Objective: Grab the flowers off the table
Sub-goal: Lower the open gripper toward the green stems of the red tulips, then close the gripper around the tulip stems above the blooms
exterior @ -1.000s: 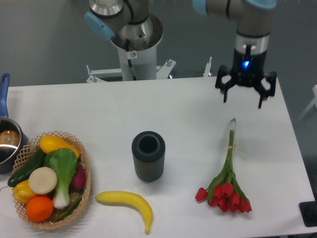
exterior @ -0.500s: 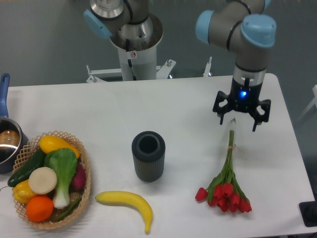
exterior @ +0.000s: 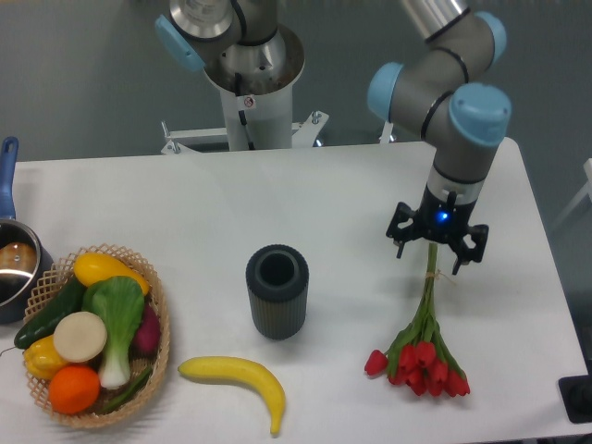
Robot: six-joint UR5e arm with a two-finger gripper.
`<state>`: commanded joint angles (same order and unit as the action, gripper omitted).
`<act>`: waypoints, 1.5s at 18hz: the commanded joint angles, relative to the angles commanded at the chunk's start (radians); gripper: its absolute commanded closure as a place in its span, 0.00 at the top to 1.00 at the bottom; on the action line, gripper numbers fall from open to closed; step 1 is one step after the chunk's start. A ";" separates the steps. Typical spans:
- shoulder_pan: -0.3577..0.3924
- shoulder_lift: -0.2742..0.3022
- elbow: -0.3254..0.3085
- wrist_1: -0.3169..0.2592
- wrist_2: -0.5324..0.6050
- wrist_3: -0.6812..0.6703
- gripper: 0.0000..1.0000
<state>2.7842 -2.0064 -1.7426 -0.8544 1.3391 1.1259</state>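
I'll pick up the flowers (exterior: pixel 422 347) by their stems' upper end.
The flowers (exterior: pixel 422 347) lie on the white table (exterior: pixel 324 203) at the right: red tulip heads toward the front edge, green stems running up and away, tied with pale string. My gripper (exterior: pixel 428 263) hangs directly over the upper end of the stems, fingers spread open on either side of them. The top of the stems is hidden under the gripper body. I cannot tell if the fingertips touch the table.
A dark ribbed cylindrical vase (exterior: pixel 277 290) stands mid-table. A banana (exterior: pixel 239 377) lies in front of it. A wicker basket (exterior: pixel 159 324) of vegetables and fruit sits at the left, with a pot (exterior: pixel 14 259) behind it. The robot base (exterior: pixel 250 83) is at the back.
The gripper has come down and forward-left from above the table's right back area, ending low over the stem ends. It stayed open. The flowers have not moved.
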 joint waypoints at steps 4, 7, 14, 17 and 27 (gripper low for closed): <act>-0.005 -0.032 0.014 0.002 0.002 -0.002 1.00; -0.009 -0.075 0.057 0.002 0.002 -0.003 1.00; -0.009 -0.110 0.089 0.003 0.000 -0.003 1.00; -0.009 -0.115 0.094 0.008 -0.001 -0.003 1.00; -0.025 -0.141 0.094 0.011 0.000 -0.002 1.00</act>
<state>2.7596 -2.1476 -1.6490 -0.8437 1.3392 1.1244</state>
